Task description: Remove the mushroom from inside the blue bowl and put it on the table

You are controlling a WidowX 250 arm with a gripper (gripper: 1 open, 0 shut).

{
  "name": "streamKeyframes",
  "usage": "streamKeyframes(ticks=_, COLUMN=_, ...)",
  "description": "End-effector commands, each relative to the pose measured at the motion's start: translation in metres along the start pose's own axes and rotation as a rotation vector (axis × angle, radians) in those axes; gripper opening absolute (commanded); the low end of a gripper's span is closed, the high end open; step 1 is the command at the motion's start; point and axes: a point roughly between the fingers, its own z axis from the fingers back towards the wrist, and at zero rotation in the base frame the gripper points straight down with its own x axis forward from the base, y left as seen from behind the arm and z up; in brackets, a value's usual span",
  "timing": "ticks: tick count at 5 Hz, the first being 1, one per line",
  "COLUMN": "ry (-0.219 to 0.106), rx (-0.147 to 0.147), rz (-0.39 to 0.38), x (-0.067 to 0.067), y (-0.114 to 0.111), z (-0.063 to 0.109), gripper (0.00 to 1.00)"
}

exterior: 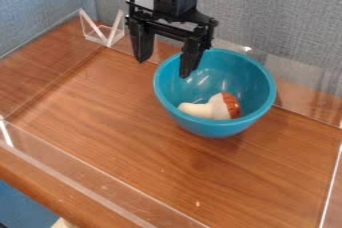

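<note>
The mushroom needs to come out of the blue bowl, so my gripper should next grab it by its red-brown cap (231, 106) and then lift it out.
The blue bowl (211, 95) stands upright on the table (107, 112), right of centre. Inside it the mushroom (214, 108) lies on its side, cream stem toward the left and red-brown cap toward the right. My gripper (167, 60) hangs above the bowl's back left rim, pointing down, open, with nothing between its black fingers. One finger (191, 60) reaches down over the rim of the bowl; the other finger (140, 45) is outside it to the left. The gripper is apart from the mushroom.
Low clear acrylic walls (160, 187) edge the wooden tabletop on all sides. A small white frame-like stand (99, 28) sits at the back left corner. Bare wood stretches left of and in front of the bowl.
</note>
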Motion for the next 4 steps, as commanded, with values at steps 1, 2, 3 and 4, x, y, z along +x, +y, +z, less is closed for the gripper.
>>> streamKeyframes(ticks=1, ry=-0.003, rx=-0.004, rz=-0.052, x=0.013, y=-0.017, z=-0.006, gripper=1.0)
streamKeyframes(ticks=2, ry=0.029, rx=-0.017, rz=-0.198, x=0.041, y=-0.057, z=-0.035, gripper=1.0)
streamKeyframes(ticks=3, ry=0.05, rx=-0.026, rz=-0.259, x=0.073, y=-0.086, z=-0.071, gripper=1.0)
streamKeyframes(ticks=4, ry=0.061, rx=-0.025, rz=-0.27, x=0.076, y=-0.088, z=-0.086, gripper=0.0)
